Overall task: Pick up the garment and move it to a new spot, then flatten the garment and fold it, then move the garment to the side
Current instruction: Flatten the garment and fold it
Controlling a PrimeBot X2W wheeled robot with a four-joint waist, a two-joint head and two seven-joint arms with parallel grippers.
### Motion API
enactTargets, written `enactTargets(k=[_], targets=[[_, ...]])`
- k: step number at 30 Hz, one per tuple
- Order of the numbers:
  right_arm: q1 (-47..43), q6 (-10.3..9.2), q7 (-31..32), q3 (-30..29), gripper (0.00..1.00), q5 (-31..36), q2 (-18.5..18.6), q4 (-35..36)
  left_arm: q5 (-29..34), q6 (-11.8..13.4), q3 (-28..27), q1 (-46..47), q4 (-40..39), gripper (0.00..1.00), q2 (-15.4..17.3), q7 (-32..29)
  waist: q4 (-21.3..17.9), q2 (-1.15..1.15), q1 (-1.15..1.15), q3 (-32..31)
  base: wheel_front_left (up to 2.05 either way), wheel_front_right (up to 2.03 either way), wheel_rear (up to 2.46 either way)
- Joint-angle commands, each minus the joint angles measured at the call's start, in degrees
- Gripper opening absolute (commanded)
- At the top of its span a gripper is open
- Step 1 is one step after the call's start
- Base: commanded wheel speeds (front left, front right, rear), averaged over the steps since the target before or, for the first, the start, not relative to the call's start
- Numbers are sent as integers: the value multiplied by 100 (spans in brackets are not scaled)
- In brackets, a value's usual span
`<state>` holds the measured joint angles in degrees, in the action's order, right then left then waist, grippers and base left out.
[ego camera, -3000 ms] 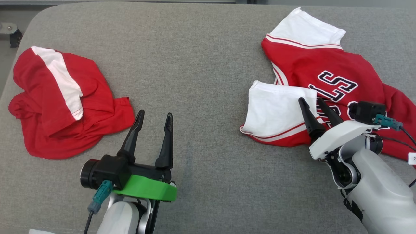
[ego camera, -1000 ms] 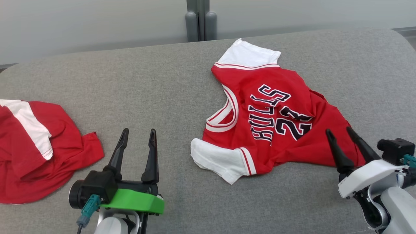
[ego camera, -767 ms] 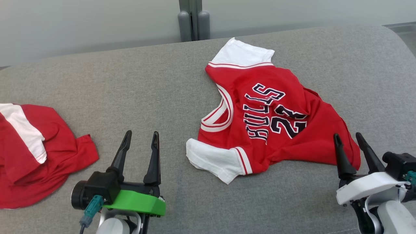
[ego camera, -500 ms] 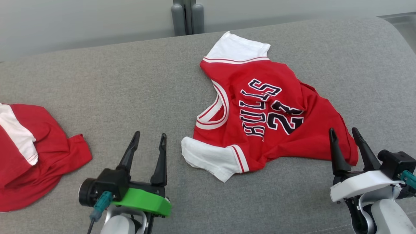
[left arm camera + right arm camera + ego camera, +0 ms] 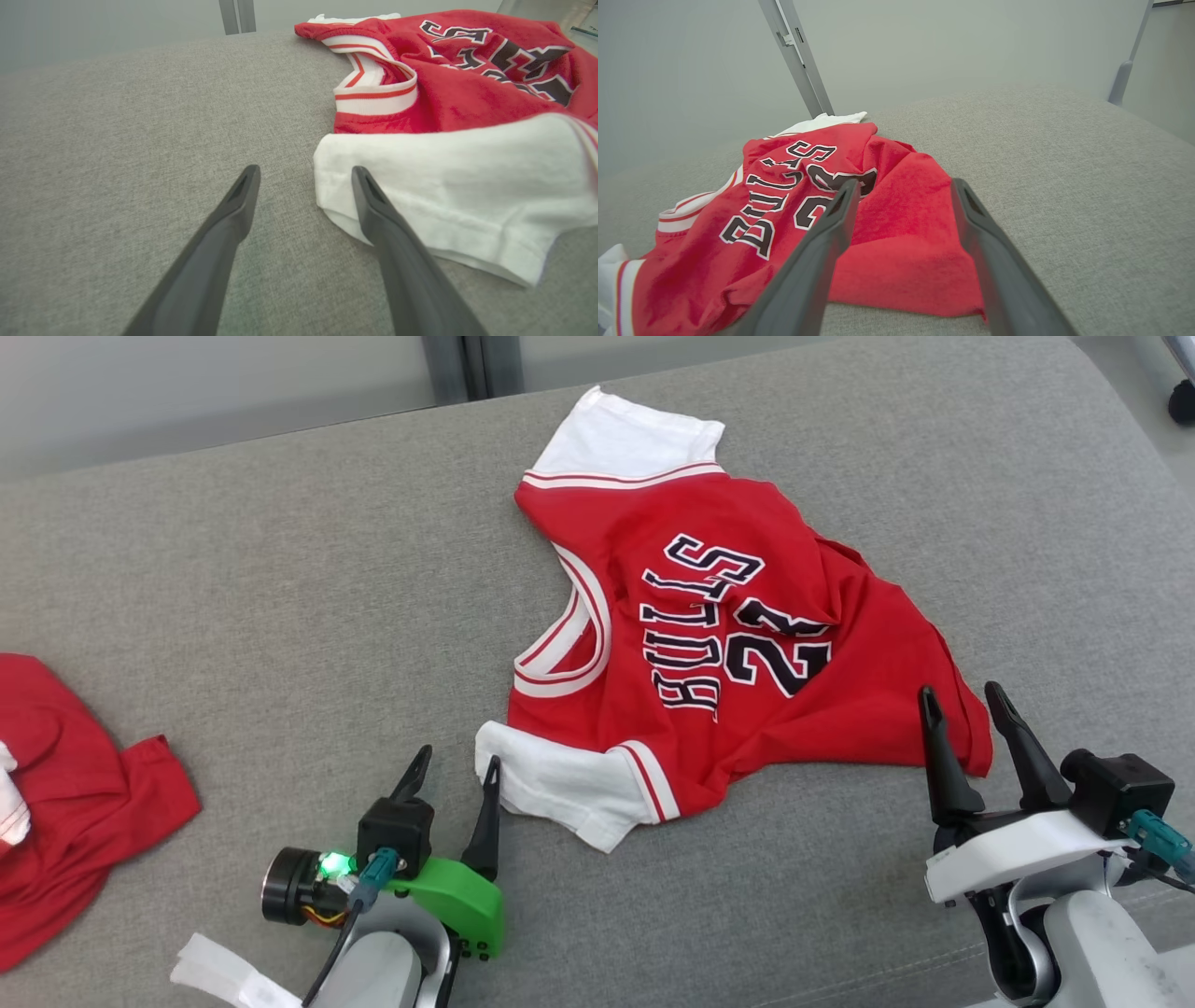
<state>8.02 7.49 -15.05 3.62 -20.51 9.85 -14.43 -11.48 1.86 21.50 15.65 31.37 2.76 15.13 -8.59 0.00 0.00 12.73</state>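
My left gripper is going to pinch the white sleeve edge (image 5: pixel 489 757) next, where the cloth lifts slightly, because the jersey's body (image 5: pixel 672 616) lies rumpled on the padding and still needs to be flattened.
The garment (image 5: pixel 709 644) is a red jersey with white sleeves and dark "BULLS 23" lettering, lying rumpled on the grey padded surface (image 5: pixel 280 569). My left gripper (image 5: pixel 457 758) is open beside the near white sleeve (image 5: pixel 551 784). In the left wrist view the left gripper (image 5: pixel 304 170) points at the sleeve's (image 5: pixel 467 186) left edge, and one finger overlaps that edge. My right gripper (image 5: pixel 960 691) is open at the jersey's right hem corner. In the right wrist view the right gripper (image 5: pixel 904 183) straddles the red cloth (image 5: pixel 784 219), with nothing gripped.
A second red garment (image 5: pixel 75 821) lies crumpled at the left edge. A white strip (image 5: pixel 219 971) shows by my left forearm. A grey post (image 5: pixel 462 364) stands behind the surface, whose rounded corner lies at the upper right.
The head camera has swung, shifting the whole scene left. My left gripper has tipped down and closed in on the near white sleeve. Both grippers stay open.
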Motion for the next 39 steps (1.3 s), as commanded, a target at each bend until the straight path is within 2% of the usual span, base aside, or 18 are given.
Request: enactTargets(k=[1,5,10,14,15,16,17,19,26,32,39], targets=[[73,0,-19,24,100,-33,10,38,-5,63,48,177,143,100,23,3,-89,0,0,49,0,0,0],[74,0,-19,65,100,-77,22,48,-28,163,177,353,532,100,26,3,-156,0,0,62,0,0,0],[56,0,-19,4,100,-66,2,17,-75,100,343,429,792,100,27,-3,-166,0,0,72,0,0,0],[43,0,-19,-12,100,-46,-24,-3,-17,153,441,456,982,100,27,-9,-133,0,0,58,0,0,0],[44,0,-19,-14,100,-42,-27,-11,-29,145,463,461,1024,95,27,-9,-123,0,0,51,0,0,0],[47,0,-19,-17,100,-42,-31,-18,-54,120,491,471,1061,27,28,-10,-109,0,0,41,0,0,0],[46,0,-19,-23,100,-39,-33,-26,-74,85,521,481,1083,0,29,-10,-93,0,0,30,0,0,0],[30,0,-19,-34,100,-26,-28,-41,-83,59,550,504,1060,0,33,-10,-58,0,0,0,0,0,0],[-80,0,-19,-207,100,59,-27,-189,-20,286,305,305,455,0,29,1,103,0,0,-137,0,0,0],[-144,0,-19,-876,100,597,-254,-817,16,389,-69,20,-48,0,32,1,271,0,0,-283,0,0,0],[27,0,-18,-1369,100,619,-550,-1604,52,229,-373,-304,-445,0,31,2,424,0,0,-361,0,0,0]])
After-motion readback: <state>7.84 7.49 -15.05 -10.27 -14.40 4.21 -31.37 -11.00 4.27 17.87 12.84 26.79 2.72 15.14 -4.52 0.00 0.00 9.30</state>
